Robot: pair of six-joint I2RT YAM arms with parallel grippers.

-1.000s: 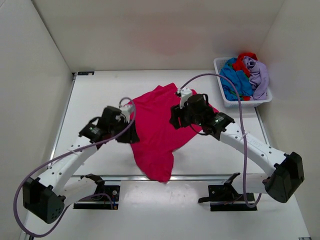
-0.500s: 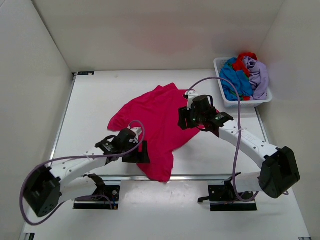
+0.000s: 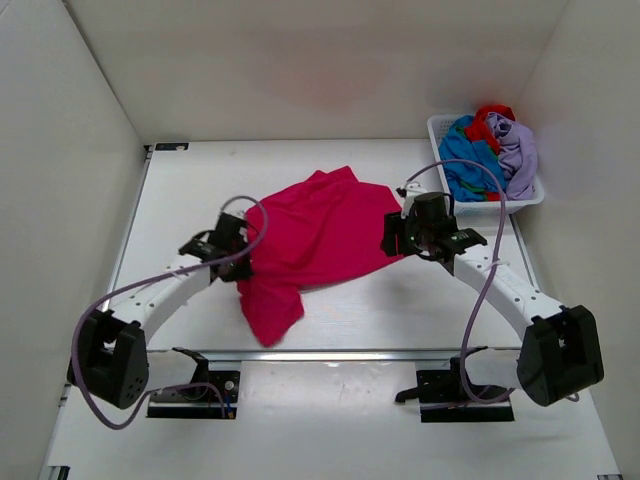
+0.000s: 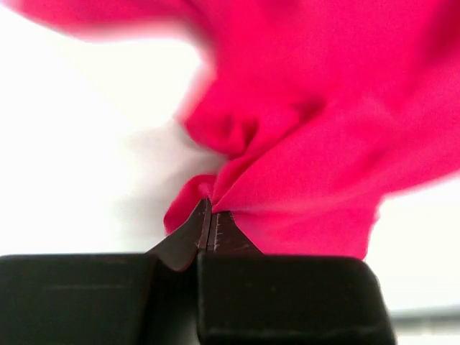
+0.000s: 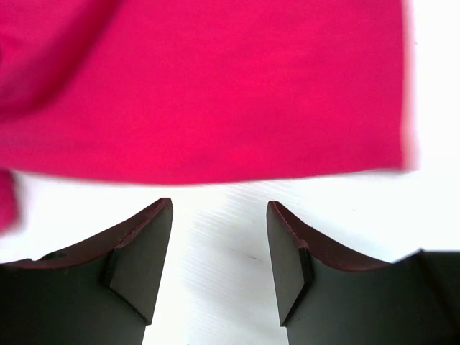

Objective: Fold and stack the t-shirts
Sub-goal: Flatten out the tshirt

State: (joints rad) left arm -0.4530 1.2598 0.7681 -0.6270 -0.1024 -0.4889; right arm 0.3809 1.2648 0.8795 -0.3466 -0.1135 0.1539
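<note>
I should spread the magenta-pink t-shirt (image 3: 320, 235) flat for folding, so my right gripper should grab it next by the corner of its straight hem.
A bright magenta-pink t-shirt (image 3: 320, 235) lies rumpled across the middle of the white table, one lobe trailing toward the near edge. My left gripper (image 3: 244, 266) is at its left edge, shut on a bunched fold of the pink cloth (image 4: 323, 129), which puckers out from the closed tips (image 4: 210, 210). My right gripper (image 3: 392, 238) sits at the shirt's right edge. Its jaws (image 5: 219, 215) stand open over bare table, with the straight pink hem (image 5: 215, 93) just beyond the fingertips and nothing between them.
A white slatted basket (image 3: 490, 207) at the back right holds a blue shirt (image 3: 465, 150), a red one (image 3: 492, 115) and a pale lavender one (image 3: 517, 150). White walls close in the table on three sides. A metal rail (image 3: 330, 355) runs along the near edge.
My left gripper swung from the shirt's near lobe up to its left edge and shut on the cloth; the lobe shifted left. My right gripper slid rightward off the shirt.
</note>
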